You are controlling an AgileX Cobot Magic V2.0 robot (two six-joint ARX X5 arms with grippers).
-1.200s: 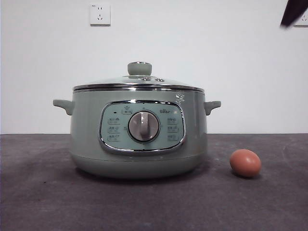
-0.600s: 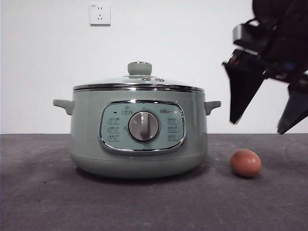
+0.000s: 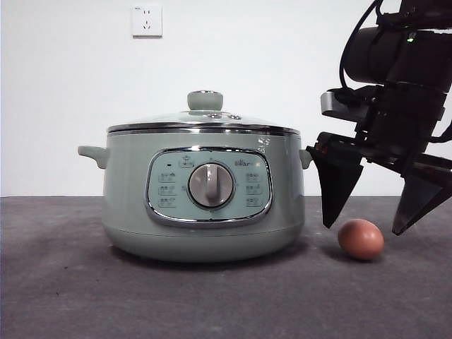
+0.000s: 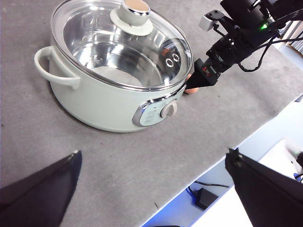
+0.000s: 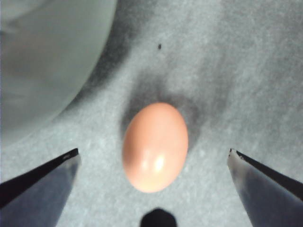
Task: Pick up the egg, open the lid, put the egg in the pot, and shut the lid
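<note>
My right gripper grabs the reddish-brown egg by the facing sides of its middle [image 3: 361,239] next, since the egg curves away at its rounded ends.
The reddish-brown egg [image 3: 360,239] lies on the grey table to the right of the pot [image 3: 203,205]. The glass lid [image 3: 203,121] with its pale green knob sits closed on the pot. My right gripper [image 3: 362,229] is open and hangs just over the egg, one jaw on each side, not touching it. In the right wrist view the egg [image 5: 155,146] lies between the open jaws of the right gripper [image 5: 153,151]. My left gripper [image 4: 152,153] is open and empty, high above the table, looking down on the pot [image 4: 104,101], the lid [image 4: 123,42] and the right arm [image 4: 227,42].
The table has a grey felt surface [image 3: 70,289]. A white wall with a socket [image 3: 147,21] stands behind. The left wrist view shows the table's front edge [image 4: 227,156], with a floor and cables beyond it.
My right arm has come down from the top right corner and moved left, so its open jaws now stand on either side of the egg. Pot, lid and egg have not moved.
</note>
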